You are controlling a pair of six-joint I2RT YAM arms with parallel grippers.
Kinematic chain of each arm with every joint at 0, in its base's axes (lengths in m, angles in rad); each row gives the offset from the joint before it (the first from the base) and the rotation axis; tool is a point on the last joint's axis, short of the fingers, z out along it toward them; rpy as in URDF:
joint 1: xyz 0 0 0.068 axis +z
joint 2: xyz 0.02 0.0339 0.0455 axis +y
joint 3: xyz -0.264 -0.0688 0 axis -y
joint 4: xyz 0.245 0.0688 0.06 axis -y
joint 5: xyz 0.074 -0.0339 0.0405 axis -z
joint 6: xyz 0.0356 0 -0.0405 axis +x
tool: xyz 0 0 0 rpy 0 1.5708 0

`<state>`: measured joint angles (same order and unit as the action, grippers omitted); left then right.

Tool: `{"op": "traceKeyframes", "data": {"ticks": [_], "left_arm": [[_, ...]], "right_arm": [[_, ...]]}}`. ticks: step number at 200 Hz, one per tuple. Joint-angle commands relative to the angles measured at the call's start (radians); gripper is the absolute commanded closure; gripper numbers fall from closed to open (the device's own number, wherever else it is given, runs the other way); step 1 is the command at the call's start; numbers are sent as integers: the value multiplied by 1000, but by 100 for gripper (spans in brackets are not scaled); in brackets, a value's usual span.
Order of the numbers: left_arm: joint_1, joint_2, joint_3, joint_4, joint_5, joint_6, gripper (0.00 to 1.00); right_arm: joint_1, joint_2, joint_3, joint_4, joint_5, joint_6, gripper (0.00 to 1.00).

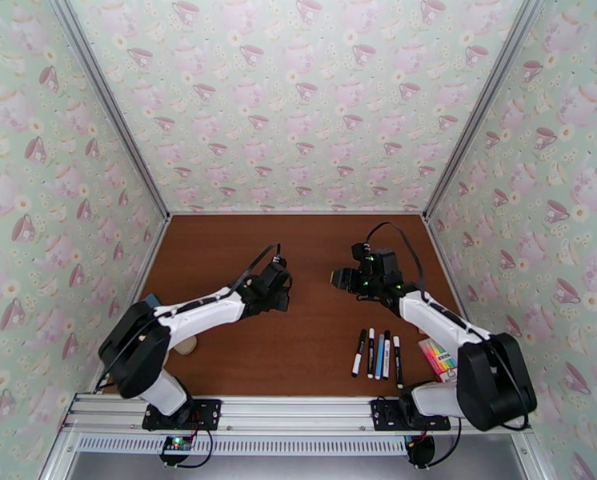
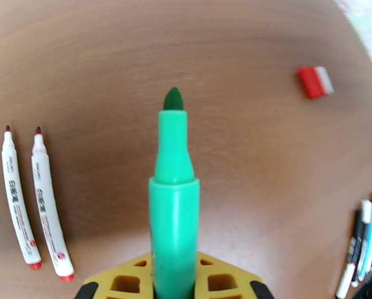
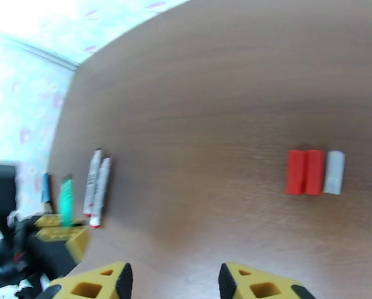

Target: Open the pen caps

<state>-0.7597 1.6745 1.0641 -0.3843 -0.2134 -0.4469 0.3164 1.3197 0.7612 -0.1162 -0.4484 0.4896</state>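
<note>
My left gripper keeps hold of the green pen (image 2: pixel 173 195) for now until the pen is lower, by the white pens. Opened now, it would drop the pen short.
My left gripper (image 2: pixel 173 282) is shut on a green pen (image 2: pixel 173 195) that sticks straight out, uncapped, with its dark green tip bare. On the table to its left lie two white pens (image 2: pixel 34 200) with red ends, tips bare. Two red pen caps (image 3: pixel 304 173) and a white cap (image 3: pixel 334 173) lie side by side ahead of my right gripper (image 3: pixel 175 281), which hangs open above the table with nothing between its fingers. From above, the left gripper (image 1: pixel 278 288) and right gripper (image 1: pixel 342 279) face each other mid-table.
Several capped pens (image 1: pixel 378 354) lie in a row near the front right, beside a pink-yellow-orange highlighter pack (image 1: pixel 438 359). A small beige object (image 1: pixel 186 346) sits by the left arm. Patterned walls close in the table on three sides.
</note>
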Motion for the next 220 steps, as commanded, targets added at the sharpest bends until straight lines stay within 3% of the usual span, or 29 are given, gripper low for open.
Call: {"op": "traceKeyframes", "data": {"ticks": [1,28,80,177,220], "left_arm": [[5,56,58,-75,-103,-22,97],[10,107,83,-102,-160,-26,97],[37,161,84,-99,-168,-19,96],[48,241,118,-135,-212,-28,90],[48,260,140,-171,-249,-30,80]], "right_arm": [[41,-45,-37,41,-21,36,41],[85,-71,-63,48,-20,44,33],[91,-72,-71,47,-17,58,0],[91,-87,-58,-11,6,52,0],[91,-89,-49,-13,11,57,0]]}}
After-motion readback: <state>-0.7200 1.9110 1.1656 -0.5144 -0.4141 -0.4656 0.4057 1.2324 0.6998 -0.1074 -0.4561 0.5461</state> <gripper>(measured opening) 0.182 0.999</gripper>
